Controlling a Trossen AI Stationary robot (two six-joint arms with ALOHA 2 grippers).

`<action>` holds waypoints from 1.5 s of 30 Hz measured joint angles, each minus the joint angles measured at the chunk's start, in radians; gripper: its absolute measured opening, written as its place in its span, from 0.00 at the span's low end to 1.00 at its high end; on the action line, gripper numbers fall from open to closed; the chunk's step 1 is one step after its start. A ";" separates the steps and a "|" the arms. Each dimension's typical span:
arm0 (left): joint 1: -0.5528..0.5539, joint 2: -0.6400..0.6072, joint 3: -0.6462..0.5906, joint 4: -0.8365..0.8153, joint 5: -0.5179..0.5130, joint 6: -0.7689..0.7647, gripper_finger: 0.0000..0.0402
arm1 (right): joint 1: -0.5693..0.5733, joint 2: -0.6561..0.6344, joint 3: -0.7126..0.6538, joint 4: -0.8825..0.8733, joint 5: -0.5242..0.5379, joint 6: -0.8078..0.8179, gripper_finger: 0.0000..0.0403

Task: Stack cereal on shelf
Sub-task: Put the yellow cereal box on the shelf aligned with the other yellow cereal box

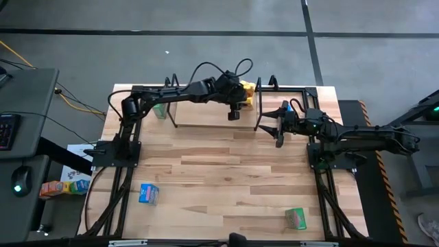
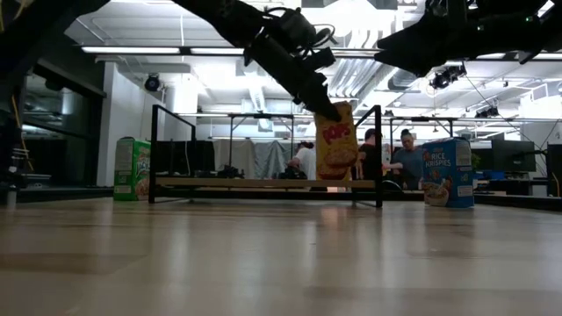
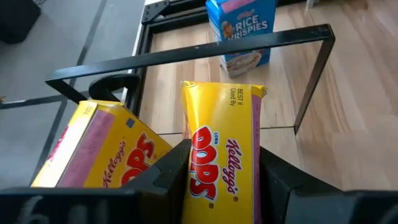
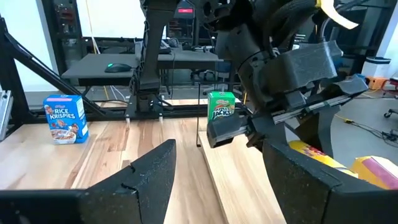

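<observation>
The lower end of the yellow cereal box (image 3: 222,149) is at the shelf plank (image 3: 278,146) next to its twin, so the left gripper needs to open now.
My left gripper (image 1: 235,106) is over the right end of the shelf (image 2: 255,183), shut on a yellow cereal box (image 2: 336,145). A second yellow box (image 3: 93,158) stands upright beside it. A green box (image 2: 132,168) stands on the table by the shelf's left end. A blue box (image 2: 448,171) stands on the table right of the right hoop (image 2: 379,154). My right gripper (image 1: 278,127) hovers open just right of that hoop. One more blue box (image 1: 148,194) and one more green box (image 1: 295,218) sit near the table's near edge. My left gripper pinches the yellow box between its two fingers (image 3: 177,165), one on each side of the printed front (image 3: 221,168). In the low view the fingers come slanting down onto its upper end (image 2: 329,112). The box hangs tilted, its lower end at the plank; whether it touches, I cannot tell.
The shelf's black wire hoops (image 3: 186,53) stand close around the held box. The left arm (image 4: 273,68) fills much of the right wrist view. More small boxes (image 1: 62,186) lie off the table's left side. People stand in the room beyond the table (image 2: 404,158).
</observation>
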State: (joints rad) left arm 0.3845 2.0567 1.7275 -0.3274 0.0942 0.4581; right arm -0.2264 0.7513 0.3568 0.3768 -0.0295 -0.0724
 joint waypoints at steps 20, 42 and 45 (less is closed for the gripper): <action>0.021 0.000 -0.001 -0.020 0.069 0.001 0.44 | 0.000 0.000 0.000 0.017 0.000 -0.007 0.58; 0.019 -0.091 -0.002 -0.025 -0.025 0.020 0.55 | 0.000 0.000 0.000 0.016 0.000 -0.007 0.58; 0.015 -0.142 -0.002 -0.070 -0.026 -0.020 0.55 | 0.000 0.000 0.000 0.016 0.000 -0.007 0.58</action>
State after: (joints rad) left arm 0.3992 1.9147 1.7252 -0.3974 0.0687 0.4383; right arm -0.2264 0.7513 0.3567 0.3927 -0.0292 -0.0795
